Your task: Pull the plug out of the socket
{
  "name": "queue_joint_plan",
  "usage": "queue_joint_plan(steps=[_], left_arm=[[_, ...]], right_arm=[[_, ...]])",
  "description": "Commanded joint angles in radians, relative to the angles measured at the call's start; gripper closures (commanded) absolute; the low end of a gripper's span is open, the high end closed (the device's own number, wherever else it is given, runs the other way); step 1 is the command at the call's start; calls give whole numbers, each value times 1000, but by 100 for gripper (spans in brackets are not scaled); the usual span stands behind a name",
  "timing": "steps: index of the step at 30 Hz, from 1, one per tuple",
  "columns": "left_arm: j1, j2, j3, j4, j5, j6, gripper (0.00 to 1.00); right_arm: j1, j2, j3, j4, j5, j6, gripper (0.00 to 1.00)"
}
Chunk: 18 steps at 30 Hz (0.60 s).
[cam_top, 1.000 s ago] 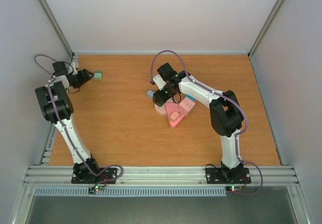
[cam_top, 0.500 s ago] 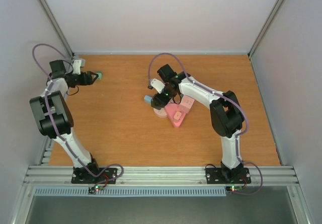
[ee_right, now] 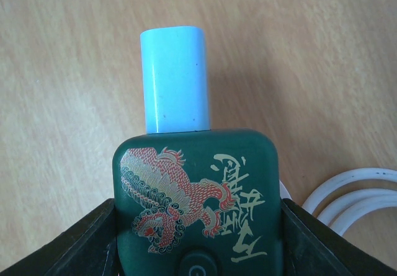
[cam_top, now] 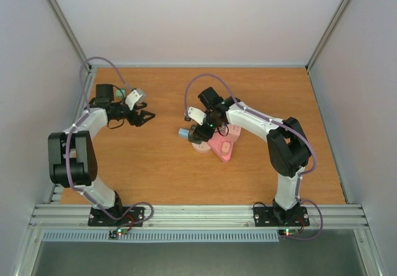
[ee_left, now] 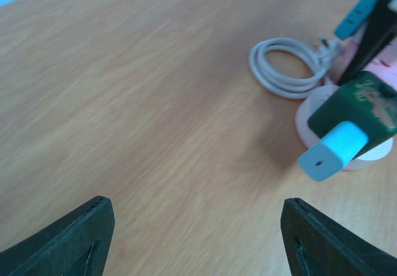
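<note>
The robot will pull the light blue plug (cam_top: 183, 133) (ee_left: 332, 151) straight off next, so its left gripper will grab the plug by its exposed sides, in line with the socket.
A dark green socket block (ee_right: 198, 189) with a dragon print has a light blue plug (ee_right: 175, 80) seated in its end. My right gripper (ee_right: 198, 242) is shut on the block's sides and holds it just above the table near the middle (cam_top: 200, 130). The plug points left (cam_top: 184, 133). My left gripper (cam_top: 141, 117) is open and empty, left of the plug with a gap between them. In the left wrist view the plug (ee_left: 332, 151) and socket block (ee_left: 360, 108) lie ahead to the right of my open left gripper (ee_left: 198, 242).
A coiled white cable (ee_left: 288, 68) lies beside the socket block. Pink blocks (cam_top: 222, 146) and a pale round disc (cam_top: 200, 146) sit under and right of the right gripper. A small green object (cam_top: 122, 92) lies near the back left corner.
My left arm has swung from the back left corner toward the middle, now facing the plug. My right gripper has shifted slightly nearer with the socket block.
</note>
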Motion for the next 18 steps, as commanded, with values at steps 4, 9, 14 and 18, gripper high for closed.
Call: queue_joint_plan(steps=[4, 9, 14, 18], left_arm=[[-193, -115, -158, 337, 68, -96, 25], [-320, -128, -249, 513, 79, -192, 25], [-402, -121, -310, 632, 90, -183, 26], [-466, -102, -321, 633, 105, -127, 26]], right_arm=[[0, -16, -156, -202, -14, -33, 75], [-17, -67, -229, -203, -2, -63, 75], [-38, -128, -302, -208, 6, -110, 75], [-54, -167, -346, -215, 12, -141, 75]])
